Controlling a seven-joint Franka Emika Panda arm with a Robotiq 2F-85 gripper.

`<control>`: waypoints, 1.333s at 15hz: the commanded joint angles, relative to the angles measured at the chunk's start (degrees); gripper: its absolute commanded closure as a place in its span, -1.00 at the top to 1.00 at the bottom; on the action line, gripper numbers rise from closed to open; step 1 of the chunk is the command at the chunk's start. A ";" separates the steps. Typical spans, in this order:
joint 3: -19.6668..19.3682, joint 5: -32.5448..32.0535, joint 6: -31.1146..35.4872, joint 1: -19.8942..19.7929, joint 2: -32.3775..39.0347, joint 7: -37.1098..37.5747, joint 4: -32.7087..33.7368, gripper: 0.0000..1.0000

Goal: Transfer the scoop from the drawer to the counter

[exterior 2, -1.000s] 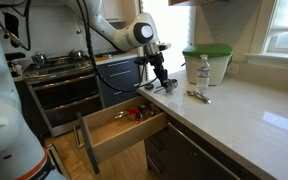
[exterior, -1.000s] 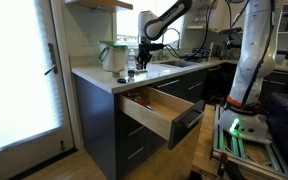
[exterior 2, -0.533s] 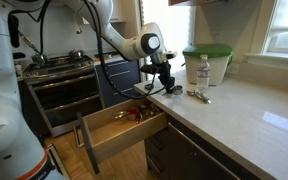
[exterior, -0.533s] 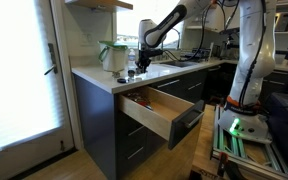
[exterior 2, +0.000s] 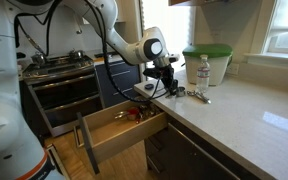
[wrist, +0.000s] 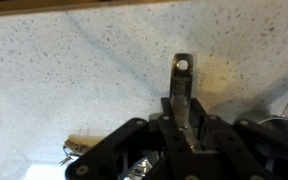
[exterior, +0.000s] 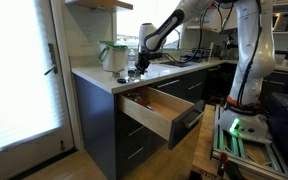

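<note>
The scoop's handle (wrist: 181,86) is inside the counter's front edge and the fingers reach down to the counter, so my gripper will let go of the scoop.
My gripper (wrist: 180,128) is shut on the metal scoop (wrist: 181,85), whose flat handle with a hole sticks out above the speckled off-white counter (wrist: 74,70). In both exterior views the gripper (exterior 2: 168,84) (exterior: 141,62) hangs low over the counter (exterior 2: 234,115) (exterior: 99,78) near its edge, just above the open drawer (exterior 2: 119,135) (exterior: 154,112). The drawer has a pale wood box and a dark grey front, with some red and metal items inside. The scoop's bowl is hidden by my fingers.
A green-lidded white container (exterior 2: 206,62) (exterior: 112,54), a water bottle (exterior 2: 203,71) and small metal utensils (exterior 2: 198,96) stand on the counter beyond the gripper. A stove (exterior 2: 59,70) sits beside the drawer. A wooden shelf (exterior: 99,4) hangs above.
The gripper has moved with the scoop slightly sideways over the counter and has dropped lower.
</note>
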 commanded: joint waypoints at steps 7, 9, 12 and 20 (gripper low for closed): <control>-1.90 1.04 1.41 1.61 -0.11 -0.84 -0.79 0.24; -2.04 1.03 1.34 1.67 -0.44 -0.73 -1.10 0.37; -2.12 0.96 1.33 1.78 -1.03 -0.51 -1.64 0.52; -1.25 3.51 -3.71 1.54 -7.84 -1.66 -5.50 1.00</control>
